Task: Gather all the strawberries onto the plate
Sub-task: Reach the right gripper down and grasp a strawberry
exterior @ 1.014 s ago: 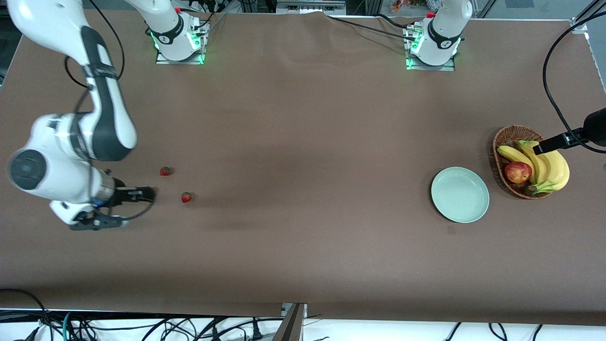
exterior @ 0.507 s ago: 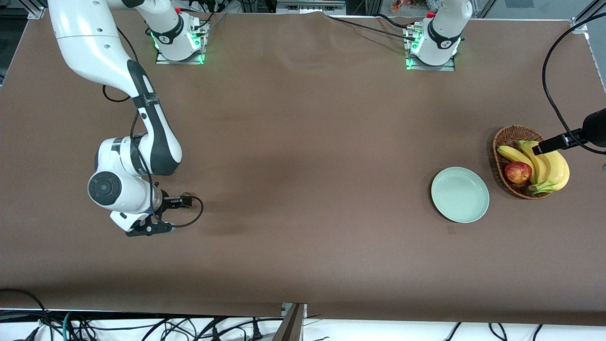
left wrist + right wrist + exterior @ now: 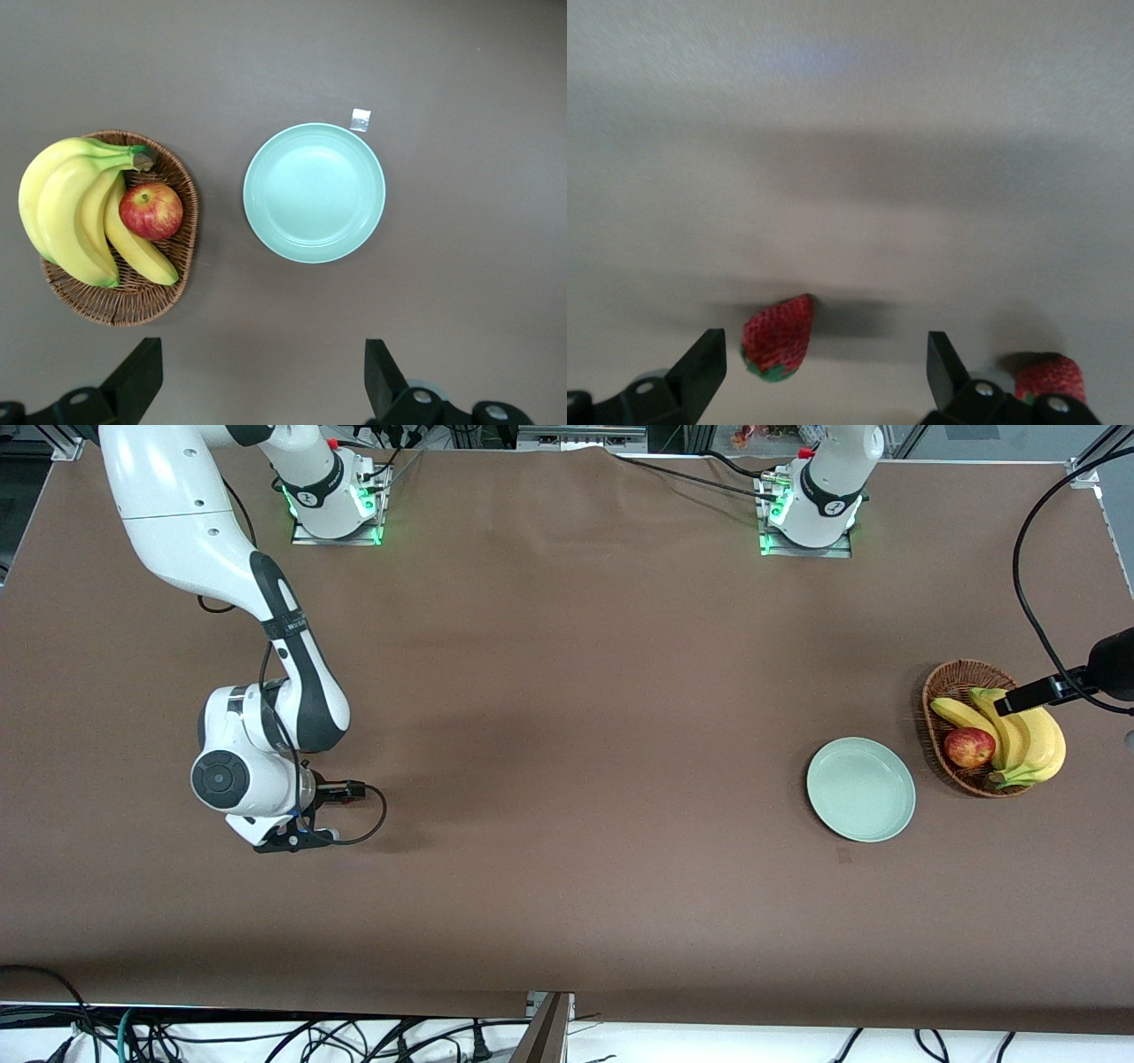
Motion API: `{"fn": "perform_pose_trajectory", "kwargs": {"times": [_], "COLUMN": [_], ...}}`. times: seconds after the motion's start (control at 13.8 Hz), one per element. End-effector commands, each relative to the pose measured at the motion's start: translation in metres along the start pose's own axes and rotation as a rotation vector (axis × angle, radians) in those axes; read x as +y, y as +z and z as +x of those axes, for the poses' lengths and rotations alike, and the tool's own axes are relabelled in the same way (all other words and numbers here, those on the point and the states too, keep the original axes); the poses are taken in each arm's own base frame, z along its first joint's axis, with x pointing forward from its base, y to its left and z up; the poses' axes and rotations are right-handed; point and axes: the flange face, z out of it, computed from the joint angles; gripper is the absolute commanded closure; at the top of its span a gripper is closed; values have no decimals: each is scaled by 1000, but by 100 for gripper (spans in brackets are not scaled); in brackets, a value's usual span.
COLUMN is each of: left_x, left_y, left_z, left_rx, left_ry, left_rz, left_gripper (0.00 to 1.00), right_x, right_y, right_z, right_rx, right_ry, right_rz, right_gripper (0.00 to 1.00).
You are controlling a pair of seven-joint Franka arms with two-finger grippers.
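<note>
My right gripper grabs the strawberry between its fingers by its red body (image 3: pixel 780 333) next, to collect it into the plate.
In the right wrist view my right gripper (image 3: pixel 826 350) is open low over the table. One red strawberry (image 3: pixel 778 341) with a green cap lies between its fingers, close to one finger (image 3: pixel 700 372). A second strawberry (image 3: pixel 1050 376) lies just outside the other finger. No third strawberry shows. In the front view the right hand (image 3: pixel 257 784) covers both berries. The pale green plate (image 3: pixel 860 789) is empty toward the left arm's end of the table. My left gripper (image 3: pixel 261 354) waits open and empty high over the table, near the fruit basket.
A wicker basket (image 3: pixel 941 691) with bananas (image 3: pixel 1028 740) and a red-yellow apple (image 3: pixel 968 747) stands beside the plate, at the left arm's end. It also shows in the left wrist view (image 3: pixel 182 257). A small tape patch (image 3: pixel 361 119) lies by the plate's rim.
My right arm swung in over the two strawberries, which showed on the table before and are now hidden under the hand in the front view. The left arm has not moved.
</note>
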Motion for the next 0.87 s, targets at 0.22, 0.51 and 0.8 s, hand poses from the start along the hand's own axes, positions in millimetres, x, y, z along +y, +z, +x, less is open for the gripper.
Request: {"fn": "perform_pose_trajectory", "kwargs": {"times": [0.22,0.51,0.8], "left_x": [23,16,25], "left_y": [7,24,37], "left_z": [2,7,3], "left_rx": [-12,-62,-104], "left_ry": [28,19,32], "left_rz": [16,24,32], "left_gripper": [0,0,0], "right_x": [-5,-8,-7], "right_y": [4,8,9], "right_z": [-8,-7,-7], "right_rx": [5,5,3], "right_ry": [61,61,63], "right_rz": [55,57,58], "right_gripper": [0,4,66]}}
